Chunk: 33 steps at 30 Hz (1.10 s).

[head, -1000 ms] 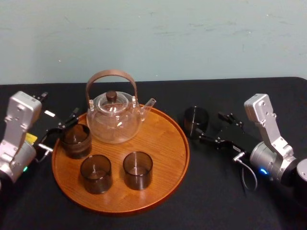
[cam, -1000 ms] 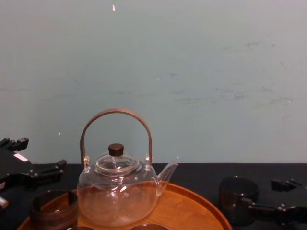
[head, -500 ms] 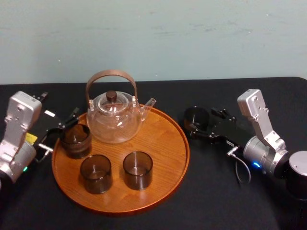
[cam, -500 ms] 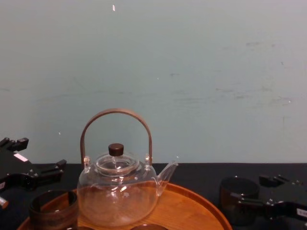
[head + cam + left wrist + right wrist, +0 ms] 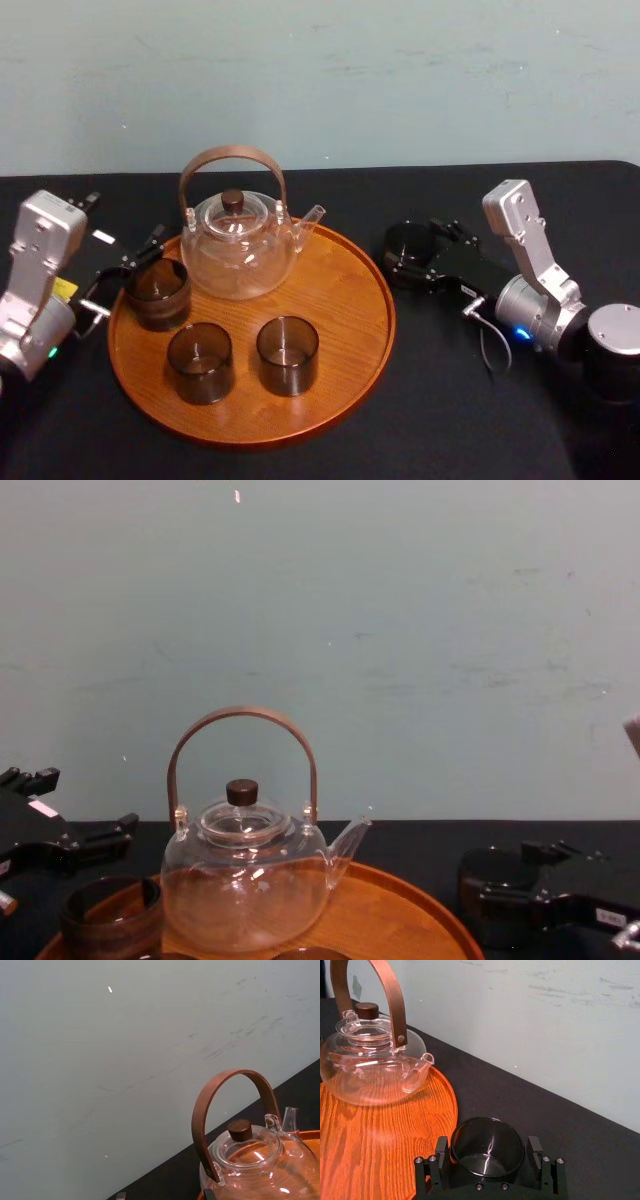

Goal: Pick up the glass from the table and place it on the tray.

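The glass should be set upright on the wooden tray (image 5: 400, 912). My right gripper should grip the glass by its round side (image 5: 486, 904) next.
The glass (image 5: 408, 246) is a dark smoky tumbler standing upright on the black table, just right of the tray (image 5: 340, 290). My right gripper (image 5: 416, 252) reaches in from the right and is open, with a finger on each side of the glass. In the right wrist view the glass (image 5: 487, 1161) sits between the two black fingers (image 5: 441, 1152), with a thin gap on each side. From the chest view the glass (image 5: 490, 880) stands between the right gripper's fingers, the near finger in front of it. My left gripper (image 5: 125, 272) rests open at the tray's left edge.
On the round wooden tray stand a glass teapot (image 5: 238, 245) with a brown hoop handle and three dark glasses (image 5: 157, 292), (image 5: 200, 362), (image 5: 287, 354). The tray's right edge is bare wood. A pale wall rises behind the black table (image 5: 450, 400).
My right gripper has slid left along the table until its fingers straddle the glass. The glass, the tray's contents and the left arm have not moved.
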Tool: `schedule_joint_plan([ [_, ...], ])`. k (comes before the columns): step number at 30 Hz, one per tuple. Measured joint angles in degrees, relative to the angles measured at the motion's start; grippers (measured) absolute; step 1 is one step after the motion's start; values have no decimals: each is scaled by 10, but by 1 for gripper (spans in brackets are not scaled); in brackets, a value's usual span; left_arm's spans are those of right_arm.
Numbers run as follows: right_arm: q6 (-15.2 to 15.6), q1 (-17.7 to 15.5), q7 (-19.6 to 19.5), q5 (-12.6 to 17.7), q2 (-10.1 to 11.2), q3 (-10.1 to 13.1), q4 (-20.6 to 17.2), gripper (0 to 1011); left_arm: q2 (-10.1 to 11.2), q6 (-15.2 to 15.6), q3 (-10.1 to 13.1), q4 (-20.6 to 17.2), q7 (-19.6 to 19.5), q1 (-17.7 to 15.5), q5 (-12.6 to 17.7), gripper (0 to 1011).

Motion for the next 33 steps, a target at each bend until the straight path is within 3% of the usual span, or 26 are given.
schedule_joint_plan([
  [5,-4,10,2,-2,-5,-4,17,1002,0,0,0,0,0,0,0,1001],
  [33,-6,11,9,5,-5,-2,20,1002,0,0,0,0,0,0,0,1001],
])
